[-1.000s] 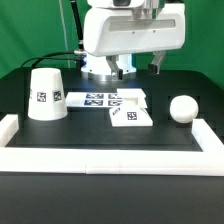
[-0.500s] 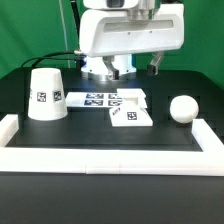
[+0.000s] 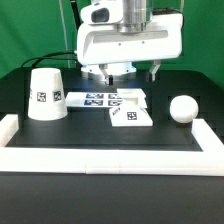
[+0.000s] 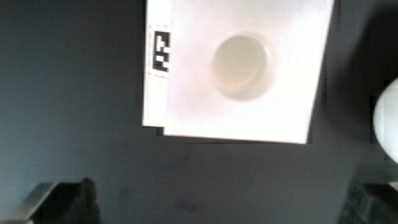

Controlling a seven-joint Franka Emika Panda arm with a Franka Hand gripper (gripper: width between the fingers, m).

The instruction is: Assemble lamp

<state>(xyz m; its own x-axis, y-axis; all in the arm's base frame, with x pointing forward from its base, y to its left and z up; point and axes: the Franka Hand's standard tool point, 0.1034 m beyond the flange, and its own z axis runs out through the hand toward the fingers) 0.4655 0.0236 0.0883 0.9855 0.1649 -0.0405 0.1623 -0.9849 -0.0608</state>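
My fingers, over the black table in the wrist view, should lower about 4 cm and move about 3 cm toward the lamp base before closing on it.
The flat square lamp base (image 3: 130, 116) lies on the black table in the middle, tag up. In the wrist view the base (image 4: 240, 68) shows its round socket and a tag on one edge. The cone shade (image 3: 45, 93) stands at the exterior view's left. The round bulb (image 3: 183, 109) lies at the exterior view's right; its edge shows in the wrist view (image 4: 390, 120). My gripper (image 3: 130, 72) hangs above and behind the base, open and empty. In the wrist view the gripper (image 4: 217, 205) has its fingers (image 4: 54, 205) wide apart over bare table.
The marker board (image 3: 105, 99) lies flat between the shade and the base. A low white wall (image 3: 100, 155) runs along the table's front, with short side pieces at the left (image 3: 8, 128) and the right (image 3: 212, 135).
The arm's head has come down a little and shifted toward the exterior camera and slightly to that view's left; both fingers now show spread apart. The lamp parts have not moved.
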